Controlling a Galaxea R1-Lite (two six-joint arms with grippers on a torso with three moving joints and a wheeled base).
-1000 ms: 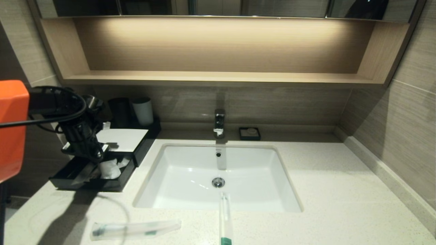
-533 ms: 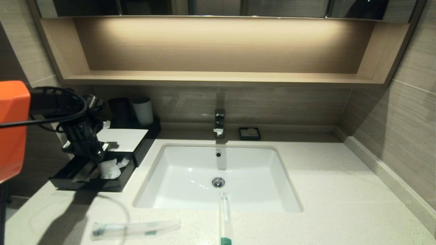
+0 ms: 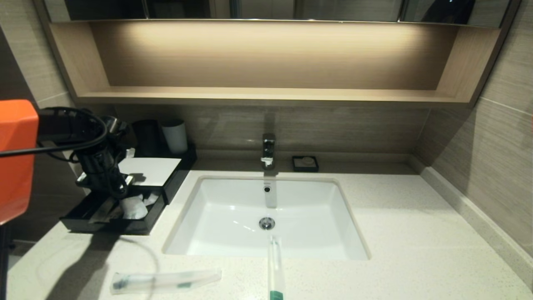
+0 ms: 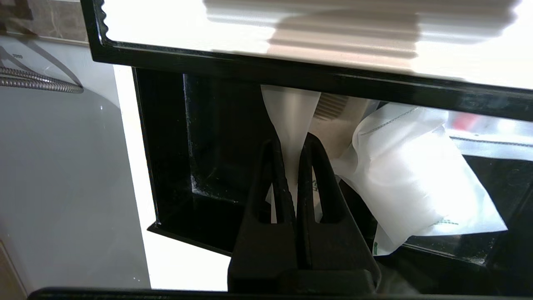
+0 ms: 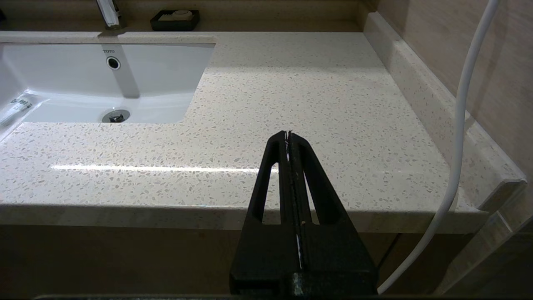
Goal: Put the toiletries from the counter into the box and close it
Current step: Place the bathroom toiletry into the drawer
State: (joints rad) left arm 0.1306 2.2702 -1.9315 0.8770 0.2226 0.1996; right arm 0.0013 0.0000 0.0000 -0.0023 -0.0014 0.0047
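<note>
The clear sleeve (image 4: 291,112) is down inside the open drawer beside the white sachet, so it is now time for my left gripper to release the sleeve.
The black box (image 3: 177,173) with a white top panel stands at the counter's (image 3: 416,233) back left, its front drawer (image 3: 108,227) pulled out. My left gripper (image 3: 109,189) hangs over the drawer, shut on a clear sleeve (image 4: 291,112) whose end reaches under the top panel. Beside it in the drawer lies the white sachet (image 4: 416,179) (image 3: 134,207). Two more sleeves remain on the counter: one (image 3: 166,280) near the front left, the other (image 3: 275,266) reaching over the sink's front rim. The right gripper (image 5: 288,134) is shut and empty by the counter's front right edge.
A white sink (image 3: 233,208) fills the middle, with a faucet (image 3: 268,150) behind it. A black cup (image 3: 145,135) and a white cup (image 3: 175,135) stand behind the box. A small black dish (image 3: 305,163) sits by the back wall. A white cable (image 5: 458,125) hangs right.
My left gripper has barely moved over the drawer, still shut on the sleeve. Nothing else has moved.
</note>
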